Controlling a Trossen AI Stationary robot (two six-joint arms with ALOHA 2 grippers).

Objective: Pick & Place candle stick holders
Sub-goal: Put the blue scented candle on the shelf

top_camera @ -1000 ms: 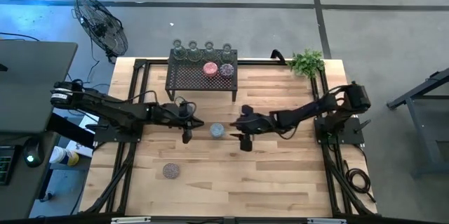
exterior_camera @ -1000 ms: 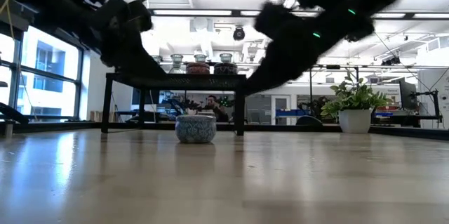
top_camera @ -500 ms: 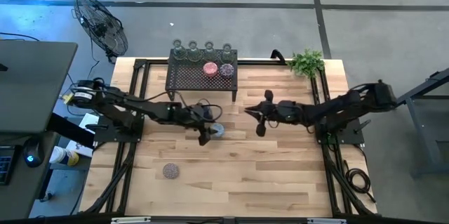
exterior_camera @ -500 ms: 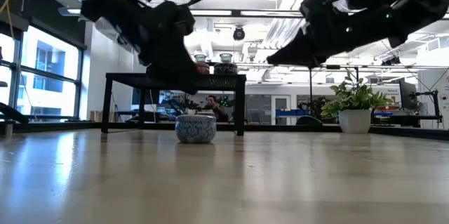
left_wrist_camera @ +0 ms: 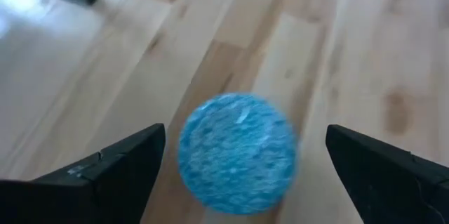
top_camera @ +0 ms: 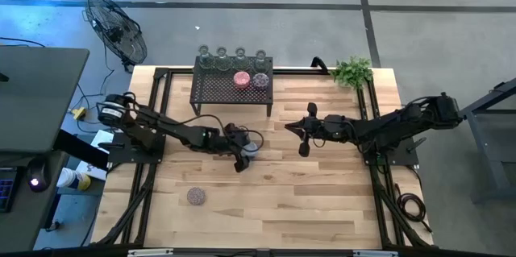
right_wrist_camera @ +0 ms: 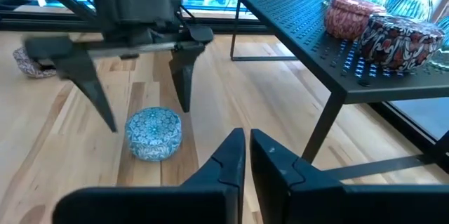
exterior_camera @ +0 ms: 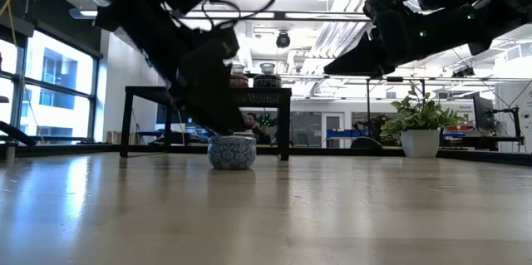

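Observation:
I should next grab the blue scented candle by its round body point(left_wrist_camera: 237, 152) with my left gripper, so that I can place it on the black mesh rack.
A blue scented candle stands on its base mid-table, also seen in the low view point(exterior_camera: 232, 152). My left gripper point(left_wrist_camera: 245, 131) is open, slanting down, one finger on each side of the blue candle with a gap at both sides. My right gripper point(right_wrist_camera: 247, 143) is shut and holds nothing, hanging above the table to the blue candle's right point(top_camera: 289, 126). A mauve candle point(top_camera: 196, 196) rests on the table nearer the front. Pink point(top_camera: 241, 79) and purple point(top_camera: 260, 80) candles sit on the black mesh rack point(top_camera: 218, 92).
Several clear glass holders point(top_camera: 230, 53) line the rack's far edge. A small potted plant point(top_camera: 352, 72) stands at the far right corner. Bare wood lies in front of the blue candle and toward the near edge.
My left gripper has moved toward the table's right to the blue candle, tipped further down and opened around it. My right gripper has drawn back from the blue candle toward the table's right edge, rising a little and levelling out. The blue candle has stayed in place.

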